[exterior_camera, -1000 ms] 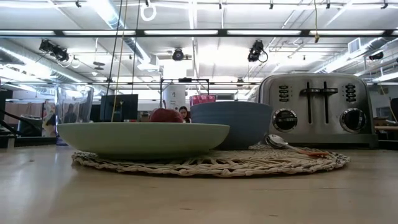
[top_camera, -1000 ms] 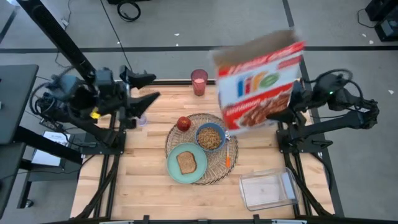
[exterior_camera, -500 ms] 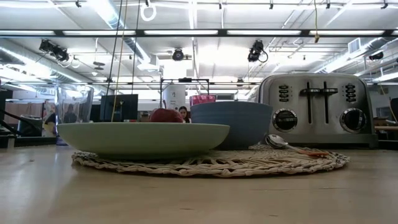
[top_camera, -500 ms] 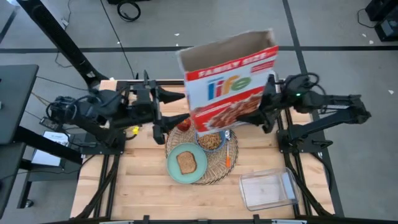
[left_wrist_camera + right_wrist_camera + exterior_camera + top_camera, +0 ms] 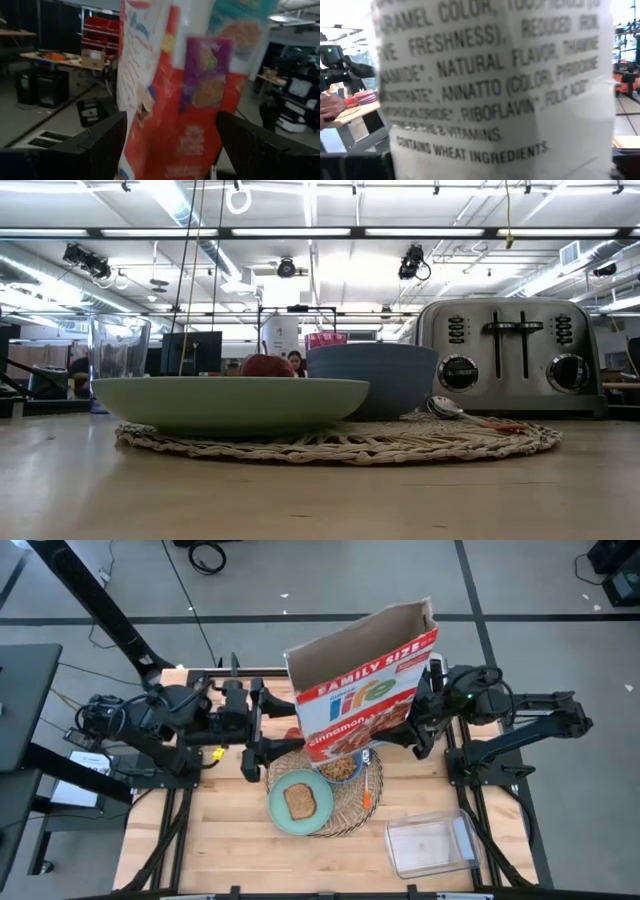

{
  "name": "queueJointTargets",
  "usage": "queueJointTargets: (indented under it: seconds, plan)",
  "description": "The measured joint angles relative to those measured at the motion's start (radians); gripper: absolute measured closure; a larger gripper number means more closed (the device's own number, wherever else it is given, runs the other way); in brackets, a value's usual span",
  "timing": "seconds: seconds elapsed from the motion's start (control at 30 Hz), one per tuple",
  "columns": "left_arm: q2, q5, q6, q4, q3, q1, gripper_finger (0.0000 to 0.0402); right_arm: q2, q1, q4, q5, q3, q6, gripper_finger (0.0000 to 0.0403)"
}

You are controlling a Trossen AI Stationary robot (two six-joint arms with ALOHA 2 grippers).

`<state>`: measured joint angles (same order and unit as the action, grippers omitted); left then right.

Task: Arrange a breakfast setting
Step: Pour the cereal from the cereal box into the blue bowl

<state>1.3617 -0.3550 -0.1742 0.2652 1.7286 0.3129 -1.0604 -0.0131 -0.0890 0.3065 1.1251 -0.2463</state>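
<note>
My left gripper grabs the cereal box by its red narrow side panel (image 5: 304,720) next, to move the box away from the filled blue bowl (image 5: 340,770).
My right gripper (image 5: 424,712) is shut on a red "Life" cereal box (image 5: 365,690), raised over the far half of the round wicker placemat (image 5: 352,812). My left gripper (image 5: 258,728) is open, with one finger (image 5: 95,145) on either side of the box's left edge (image 5: 150,100); whether they touch cannot be seen. On the mat rest a teal plate (image 5: 282,818) with toast (image 5: 300,800), a blue bowl (image 5: 341,769) of cereal and an orange-handled spoon (image 5: 368,790). The box hides part of the apple and all of the pink cup from above; both show in the low view, apple (image 5: 266,365) and cup (image 5: 325,339). My right gripper holds the cereal box at its right narrow side (image 5: 418,700), coming level from the table's right. That side panel (image 5: 495,100) fills most of the wrist view, and the fingers show at both lower corners, either side of it. The box is lifted clear and tilted, printed front up, open top (image 5: 360,625) toward the far edge.
A clear plastic container (image 5: 430,845) lies at the near right of the table. The low view shows a silver toaster (image 5: 510,355) and a clear glass (image 5: 118,345) behind the setting. Bare wood lies at the near left (image 5: 225,840).
My right gripper has carried the cereal box toward the table's left, from the far right corner to over the placemat, still lifted. My left gripper has swung toward the table's right and stands at the box's left edge, fingers open.
</note>
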Motion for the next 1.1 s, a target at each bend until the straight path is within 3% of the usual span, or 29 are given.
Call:
queueJointTargets:
  seconds: [0.2, 0.47, 0.87, 1.1]
  plan:
    - [-0.015, 0.06, 0.004, -0.002, -0.001, 0.002, 0.0088, 0.015, -0.002, -0.012, -0.018, 0.0, 0.0, 0.0171]
    - [0.021, 0.046, 0.006, -0.016, 0.001, -0.037, 0.0088, 0.003, -0.003, -0.013, -0.033, 0.0, 0.001, 0.0171]
    - [0.024, -0.135, 0.101, -0.003, 0.0, -0.075, 0.0088, 0.016, -0.002, -0.004, -0.079, 0.0, 0.01, 0.0171]
    - [0.025, -0.188, 0.12, 0.012, 0.0, -0.097, 0.0088, 0.018, -0.002, -0.007, -0.069, 0.0, 0.01, 0.0171]
